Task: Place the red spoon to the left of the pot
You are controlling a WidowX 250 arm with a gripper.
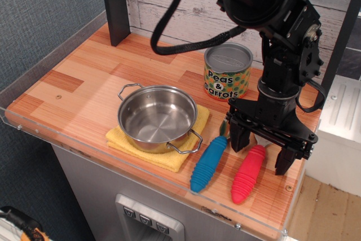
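Observation:
The red spoon needs to go beside the pot (156, 117). My gripper should next grab the spoon by the bowl end of its red handle (257, 152).
The red spoon (247, 174) lies at the front right of the counter, its ribbed red handle pointing toward the front edge. Its metal bowl is hidden under my gripper. The steel pot (156, 117) stands on a yellow cloth (167, 158) left of it, empty, with two wire loop handles. My gripper (261, 150) is open and hangs low over the upper end of the red handle, one finger (239, 136) on each side of it. It holds nothing.
A blue-handled fork (207, 163) lies between the pot and the red spoon, parallel to the spoon. A "Peas & Carrots" can (227, 72) stands behind them. A clear lip edges the counter (67, 91). A black post (116, 5) stands at the back.

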